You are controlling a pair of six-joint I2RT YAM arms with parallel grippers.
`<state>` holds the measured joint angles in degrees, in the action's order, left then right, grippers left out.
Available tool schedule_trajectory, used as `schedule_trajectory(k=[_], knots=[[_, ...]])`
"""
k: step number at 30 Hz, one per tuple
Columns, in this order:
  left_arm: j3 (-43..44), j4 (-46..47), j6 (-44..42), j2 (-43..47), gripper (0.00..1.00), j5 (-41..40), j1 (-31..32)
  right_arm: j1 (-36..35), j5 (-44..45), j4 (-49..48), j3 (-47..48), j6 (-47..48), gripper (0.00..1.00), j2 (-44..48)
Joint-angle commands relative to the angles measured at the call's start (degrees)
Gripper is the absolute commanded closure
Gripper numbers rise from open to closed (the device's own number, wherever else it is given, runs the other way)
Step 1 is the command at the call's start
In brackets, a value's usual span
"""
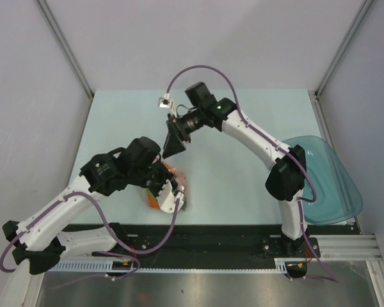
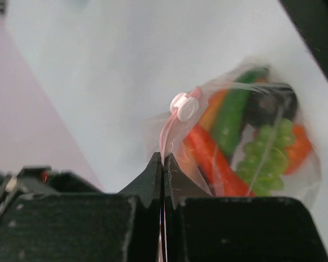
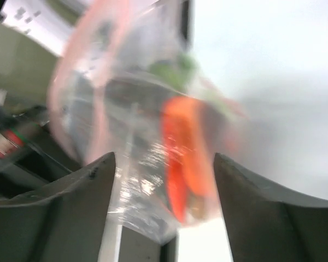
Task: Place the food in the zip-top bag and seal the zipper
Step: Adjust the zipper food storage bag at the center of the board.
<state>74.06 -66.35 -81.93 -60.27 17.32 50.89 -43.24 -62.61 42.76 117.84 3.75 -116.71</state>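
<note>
My right gripper is to grab the pink-red zipper's end (image 2: pixel 197 92) next, beside the white slider tab (image 2: pixel 184 106). This leaves the slider tab free for sealing.
The clear zip-top bag (image 2: pixel 251 136) holds the food: a carrot (image 2: pixel 208 158), a green grape bunch (image 2: pixel 268 153), a green pod and darker pieces. My left gripper (image 2: pixel 164 161) is shut on the bag's pink-red zipper strip (image 2: pixel 167 134), just below its white slider tab (image 2: pixel 184 106). In the top view the left gripper (image 1: pixel 171 193) holds the bag (image 1: pixel 179 180) at the table's near middle. My right gripper (image 1: pixel 174 146) is open just beyond the bag. In the right wrist view its fingers (image 3: pixel 164 158) flank the blurred bag (image 3: pixel 136 136) and the carrot (image 3: pixel 180 158).
A teal translucent bowl (image 1: pixel 329 182) sits at the table's right edge, beside the right arm's base. Grey walls enclose the pale table (image 1: pixel 121 115) on three sides. A black rail (image 1: pixel 211 240) runs along the near edge.
</note>
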Motion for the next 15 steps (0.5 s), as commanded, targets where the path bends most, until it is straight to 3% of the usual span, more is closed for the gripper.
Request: schedule_trajectory(k=[1, 7, 15], knots=[[-2.51, 17.95, 15.18, 4.1, 1.0, 0.18, 0.26, 8.41, 4.42, 0.04, 1.78, 3.37, 0.2, 8.23], [-6.83, 37.49, 34.44, 5.08, 1.0, -11.15, 0.0, 18.09, 7.32, -6.01, -8.41, 4.07, 0.13, 16.32], [-3.4, 41.65, 51.59, 1.56, 1.0, -17.23, -2.29, 23.12, 7.15, -11.37, -21.15, 8.72, 0.22, 30.73]])
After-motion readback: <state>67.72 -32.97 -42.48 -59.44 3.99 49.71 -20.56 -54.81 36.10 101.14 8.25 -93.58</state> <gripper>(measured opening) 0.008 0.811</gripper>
